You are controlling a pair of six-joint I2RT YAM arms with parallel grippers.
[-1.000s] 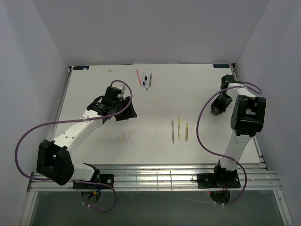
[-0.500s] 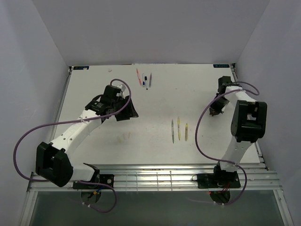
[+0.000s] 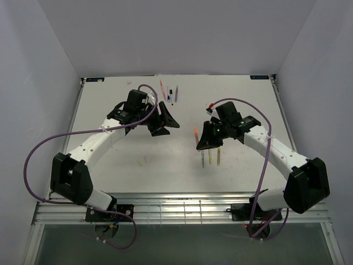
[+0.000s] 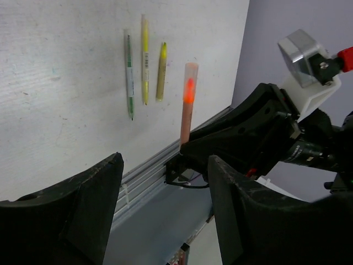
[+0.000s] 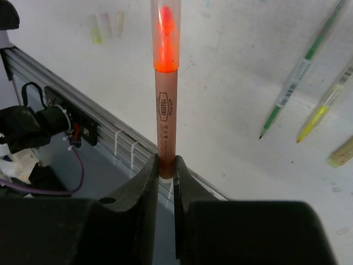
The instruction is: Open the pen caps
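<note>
I will pull the cap open and leave the pen's body free. For that, I should next use my left gripper to grab the orange pen's clear cap [image 3: 195, 131] [image 4: 190, 79] at the pen's loose end.
My right gripper [image 5: 165, 165] is shut on the lower barrel of an orange pen [image 5: 165, 105], which it holds above the middle of the table [image 3: 110, 165]. The pen's clear cap [image 5: 165, 22], with the orange tip glowing inside it, is on the free end. That end points toward my left gripper [image 4: 165, 159], which is open with nothing between its fingers, a short gap away. From above, the left gripper [image 3: 168, 122] and right gripper [image 3: 199, 141] face each other with the orange pen [image 3: 196, 132] between them. Loose caps [image 5: 106, 26] in yellow and pink lie on the table.
Three pens, green [image 4: 128, 74], yellow [image 4: 144, 58] and olive-yellow [image 4: 161, 63], lie side by side under the right gripper. Four more pens [image 3: 170, 94] lie at the table's far edge. A metal rail [image 3: 182, 207] runs along the near edge.
The right arm swung from the table's right side to the middle and now holds the orange pen. The left gripper moved right, turned toward it and opened wider.
</note>
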